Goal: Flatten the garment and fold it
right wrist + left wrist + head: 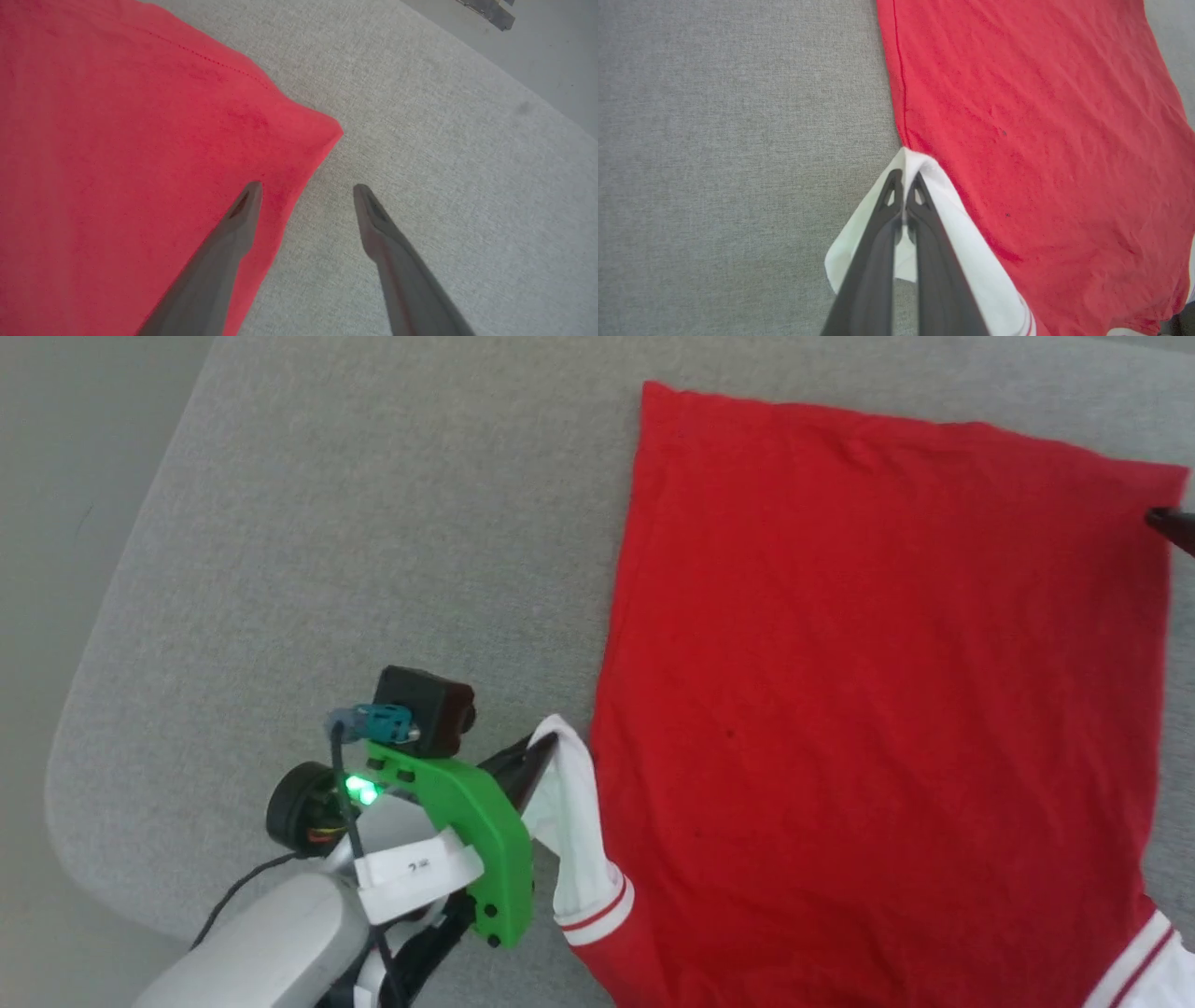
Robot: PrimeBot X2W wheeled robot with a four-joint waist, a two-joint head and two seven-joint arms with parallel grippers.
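The garment needs to be made flat, so my right gripper needs to grab it next by its hem corner [1173, 480] [328, 133].
The garment [868, 691], a red shirt with white striped-cuff sleeves, lies spread plain side up on the grey surface. My left gripper [541, 751] is shut on the garment's white left sleeve [924, 186], which it holds raised and folded over its fingers [878, 242]. My right gripper [306, 189] stands open over the garment's far right hem corner [299, 135], one finger above the red cloth and the other above bare grey surface. A dark fingertip of it [1172, 523] shows at the right edge of the head view.
The grey padded surface [373, 523] ends in a rounded corner at the lower left, with pale floor [56, 523] beyond it. Bare surface lies left of the garment. In the right wrist view the floor and a dark object [488, 10] lie past the far edge.
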